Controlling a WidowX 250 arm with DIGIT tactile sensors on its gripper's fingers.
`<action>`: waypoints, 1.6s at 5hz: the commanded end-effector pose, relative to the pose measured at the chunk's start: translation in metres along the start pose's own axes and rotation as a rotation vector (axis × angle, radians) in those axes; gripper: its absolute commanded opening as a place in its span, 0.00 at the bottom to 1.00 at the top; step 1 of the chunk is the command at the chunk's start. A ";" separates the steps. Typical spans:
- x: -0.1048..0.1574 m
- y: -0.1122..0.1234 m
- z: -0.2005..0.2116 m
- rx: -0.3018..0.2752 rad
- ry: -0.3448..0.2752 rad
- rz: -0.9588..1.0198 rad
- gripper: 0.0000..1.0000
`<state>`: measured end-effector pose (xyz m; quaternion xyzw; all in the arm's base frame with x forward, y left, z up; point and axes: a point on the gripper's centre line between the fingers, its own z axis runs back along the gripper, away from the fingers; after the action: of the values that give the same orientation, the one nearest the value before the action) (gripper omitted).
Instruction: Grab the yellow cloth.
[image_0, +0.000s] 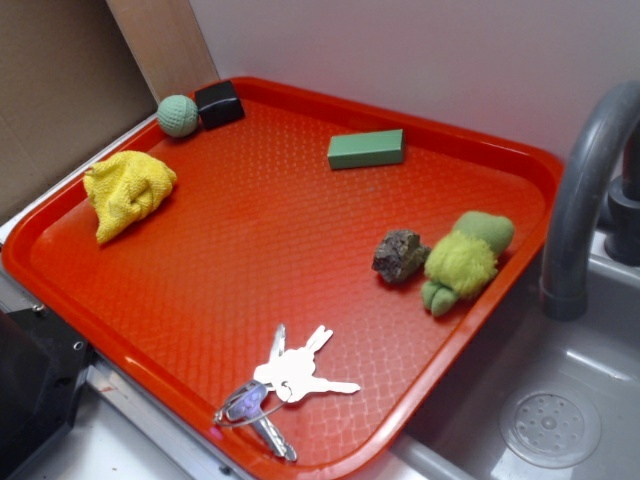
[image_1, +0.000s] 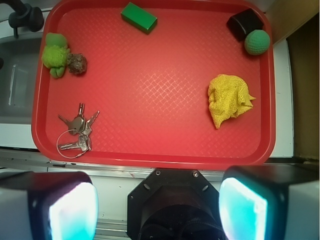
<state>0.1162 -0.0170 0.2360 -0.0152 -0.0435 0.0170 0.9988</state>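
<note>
The yellow cloth is in the red tray (image_0: 280, 240) and needs to come out. My gripper will grab the cloth by its bunched middle (image_0: 129, 190) next.
The yellow cloth (image_0: 128, 190) (image_1: 228, 98) is a wrinkled bright yellow lump lying on the left side of the red tray (image_0: 280, 240) in the exterior view, and on the tray's right side in the wrist view. My gripper (image_1: 157, 210) hangs high above the tray's near edge, wide open, with nothing between its two pale fingers (image_1: 72, 212). It is well clear of the cloth. The gripper does not show in the exterior view.
On the tray (image_1: 150, 80) also lie a green ball (image_0: 177, 115) (image_1: 257, 42), a black block (image_0: 219, 103) (image_1: 244, 23), a green block (image_0: 366, 149) (image_1: 138, 17), a brown rock (image_0: 399, 254) (image_1: 77, 63), a yellow-green plush toy (image_0: 463, 260) (image_1: 55, 54) and keys (image_0: 285, 385) (image_1: 76, 132). A sink with a grey faucet (image_0: 585, 190) adjoins the tray.
</note>
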 end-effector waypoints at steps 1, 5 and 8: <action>0.000 0.000 0.000 0.000 0.000 0.000 1.00; 0.032 0.131 -0.123 0.077 -0.024 0.409 1.00; 0.032 0.131 -0.123 0.077 -0.024 0.409 1.00</action>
<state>0.1555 0.1077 0.1061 0.0113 -0.0426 0.2304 0.9721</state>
